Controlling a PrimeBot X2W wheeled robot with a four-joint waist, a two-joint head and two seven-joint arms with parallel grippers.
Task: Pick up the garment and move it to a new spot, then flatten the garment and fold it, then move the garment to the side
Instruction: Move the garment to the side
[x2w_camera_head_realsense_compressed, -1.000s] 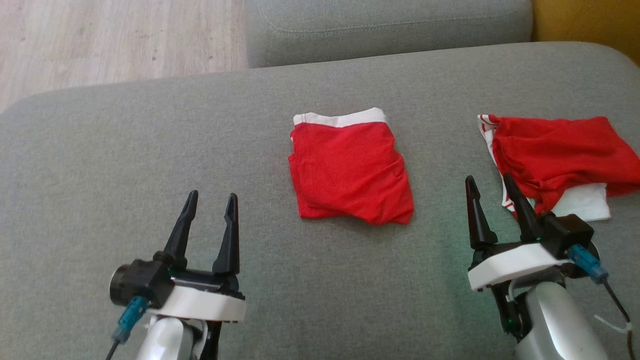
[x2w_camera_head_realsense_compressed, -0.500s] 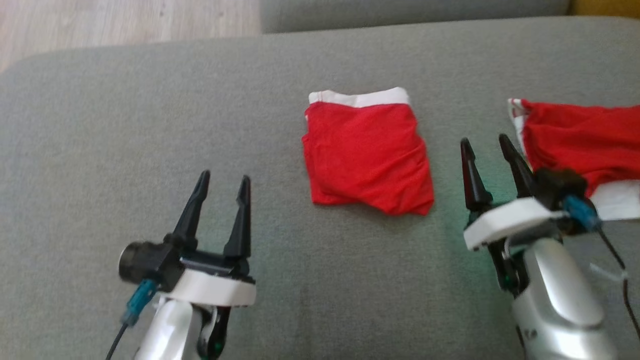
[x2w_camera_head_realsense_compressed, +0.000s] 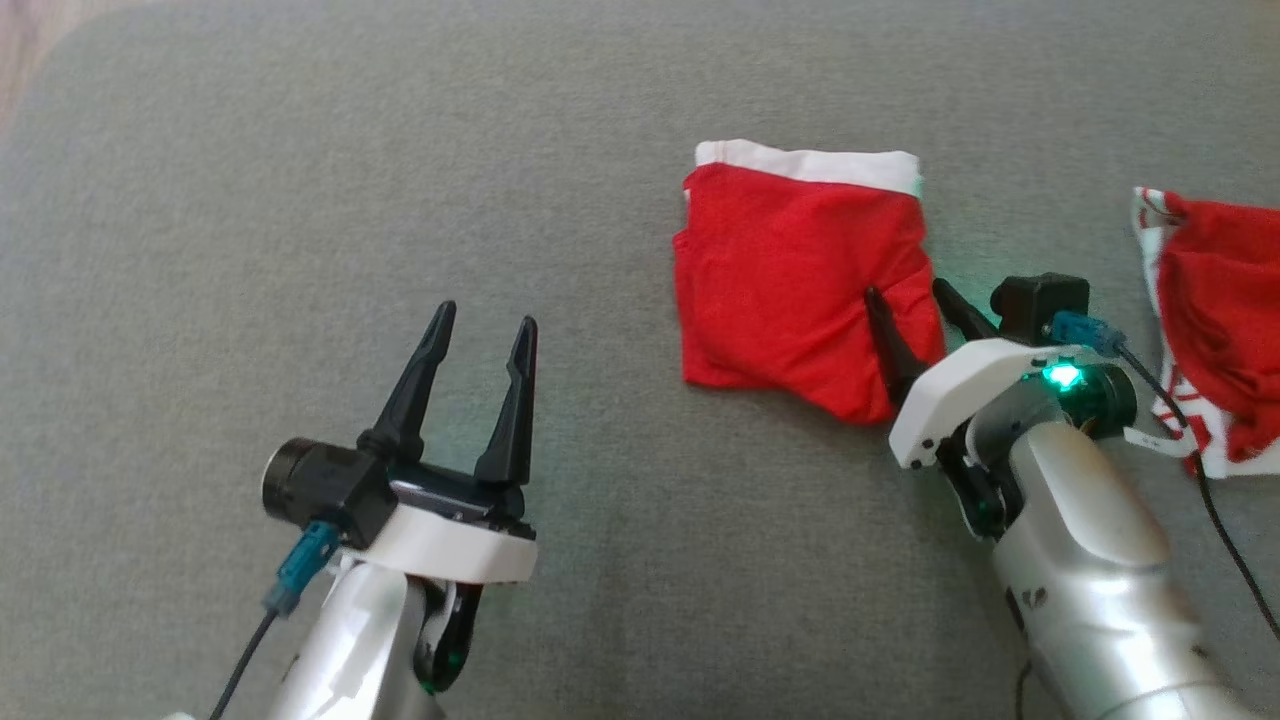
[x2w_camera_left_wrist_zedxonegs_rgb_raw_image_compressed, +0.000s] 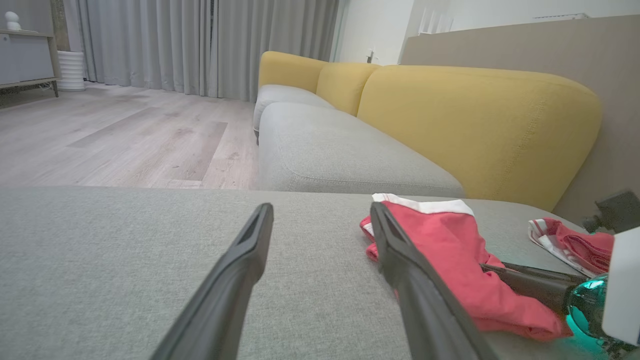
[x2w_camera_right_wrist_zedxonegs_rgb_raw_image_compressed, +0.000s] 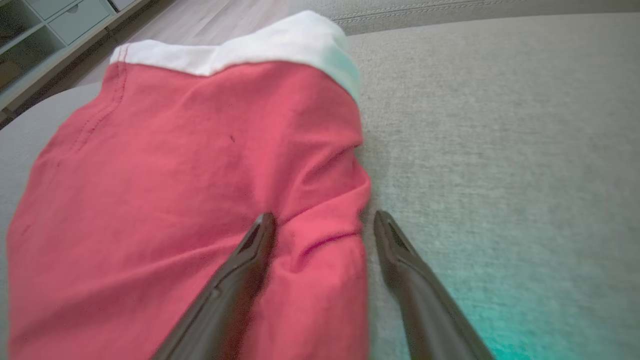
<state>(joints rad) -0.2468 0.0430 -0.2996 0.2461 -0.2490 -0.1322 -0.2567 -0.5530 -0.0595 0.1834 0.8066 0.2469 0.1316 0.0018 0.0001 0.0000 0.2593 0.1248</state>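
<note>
The garment's folded red body (x2w_camera_head_realsense_compressed: 780, 270) lies flat and wide on the cushion, so the robot's right gripper will next pick up the garment by its creased side edge (x2w_camera_head_realsense_compressed: 921, 324).
The garment (x2w_camera_head_realsense_compressed: 790, 270) is red with a white waistband and lies folded on the grey sofa cushion (x2w_camera_head_realsense_compressed: 300, 200). My right gripper (x2w_camera_head_realsense_compressed: 910, 300) is open, and its jaws straddle the garment's lower right edge. In the right wrist view the gripper (x2w_camera_right_wrist_zedxonegs_rgb_raw_image_compressed: 325, 216) has a red fold of the garment (x2w_camera_right_wrist_zedxonegs_rgb_raw_image_compressed: 175, 175) between its fingers, one finger over the cloth and one over bare cushion. My left gripper (x2w_camera_head_realsense_compressed: 486, 318) stands open and empty over the cushion, left of the garment. From the left wrist, that gripper (x2w_camera_left_wrist_zedxonegs_rgb_raw_image_compressed: 321, 207) has the garment (x2w_camera_left_wrist_zedxonegs_rgb_raw_image_compressed: 450, 245) to its right.
A second, crumpled red and white garment (x2w_camera_head_realsense_compressed: 1210, 330) lies at the cushion's right edge, also seen from the left wrist (x2w_camera_left_wrist_zedxonegs_rgb_raw_image_compressed: 575, 242). A yellow sofa back (x2w_camera_left_wrist_zedxonegs_rgb_raw_image_compressed: 475, 115) rises behind it, with another grey seat (x2w_camera_left_wrist_zedxonegs_rgb_raw_image_compressed: 340, 155) and wooden floor (x2w_camera_left_wrist_zedxonegs_rgb_raw_image_compressed: 125, 135) beyond.
The head camera has tipped down and turned, shifting the whole picture. My right gripper has moved forward and left, from beside the crumpled garment onto the folded garment's right edge. Both grippers stay open.
</note>
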